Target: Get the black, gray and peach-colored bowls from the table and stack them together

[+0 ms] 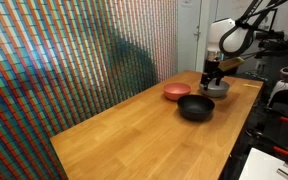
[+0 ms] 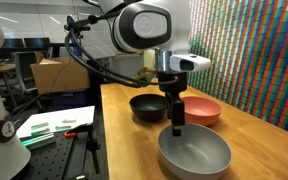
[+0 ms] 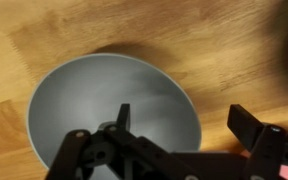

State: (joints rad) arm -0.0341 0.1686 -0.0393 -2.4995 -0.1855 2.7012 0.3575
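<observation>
I will grab the gray bowl by its rim next, so that I can stack it into the black bowl (image 1: pixel 195 107).
A gray bowl (image 3: pixel 104 100) sits on the wooden table, near its end in both exterior views (image 1: pixel 220 90) (image 2: pixel 194 152). A black bowl (image 1: pixel 195 107) (image 2: pixel 147 106) and a peach-colored bowl (image 1: pixel 176 91) (image 2: pixel 202 109) sit beside it. My gripper (image 3: pixel 184 125) is open and straddles the gray bowl's rim: one finger is inside the bowl, the other outside over the wood. It shows over the bowl in both exterior views (image 1: pixel 214 78) (image 2: pixel 177 125).
The wooden table (image 1: pixel 134 130) runs along a colourful striped wall (image 1: pixel 54 60). A bench with tools and papers (image 2: pixel 54 125) stands beside the table's edge. Lab equipment (image 1: pixel 284 90) stands past the table's end.
</observation>
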